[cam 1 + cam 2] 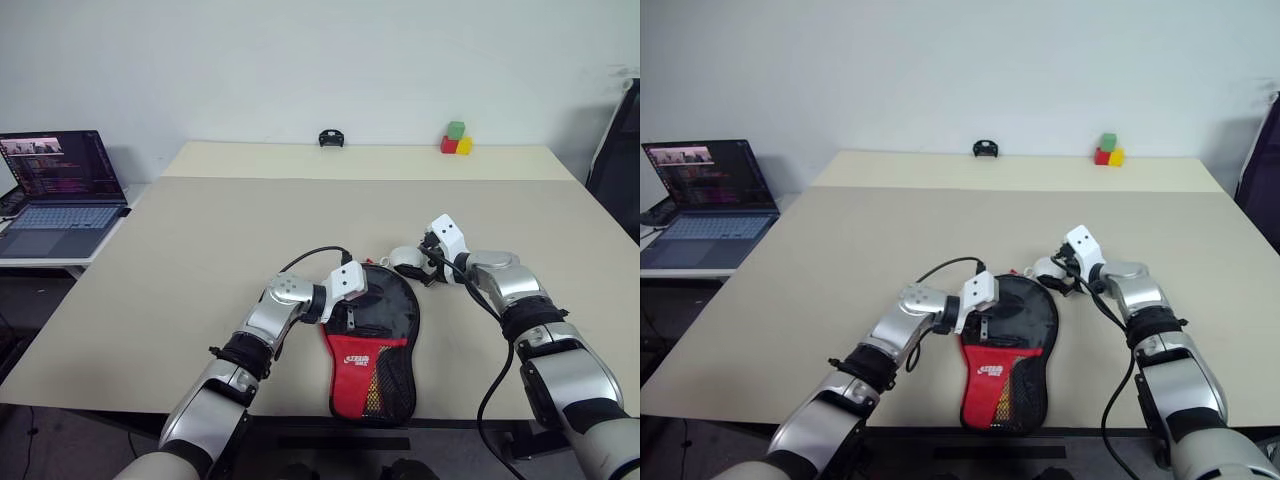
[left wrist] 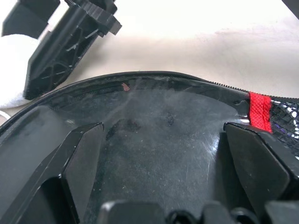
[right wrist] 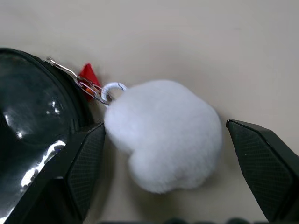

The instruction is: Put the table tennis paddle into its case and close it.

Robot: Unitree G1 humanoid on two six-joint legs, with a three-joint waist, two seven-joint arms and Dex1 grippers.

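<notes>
My right gripper grabs the white pom-pom by its fluffy body (image 3: pixel 163 133) next, to pull the case's zipper (image 3: pixel 88 85) closed.
The case (image 1: pixel 375 350), black fabric with red panels and a mesh pocket, lies flat near the table's front edge with its narrow end toward me. My left gripper (image 2: pixel 163 135) hovers open just over the case's round glossy black face (image 2: pixel 159 112), inside the zipper rim. A white fluffy pom-pom (image 3: pixel 163 133) hangs by a metal clip (image 3: pixel 88 86) off the case's far rim. My right gripper (image 3: pixel 166 130) stands open around the pom-pom, one finger (image 3: pixel 84 158) brushing its side. The paddle is hidden.
An open laptop (image 1: pixel 60 185) sits on a low side table at the left. Coloured blocks (image 1: pixel 456 140) and a small black object (image 1: pixel 332 138) stand along the table's far edge. A dark chair (image 1: pixel 620 150) is at the right.
</notes>
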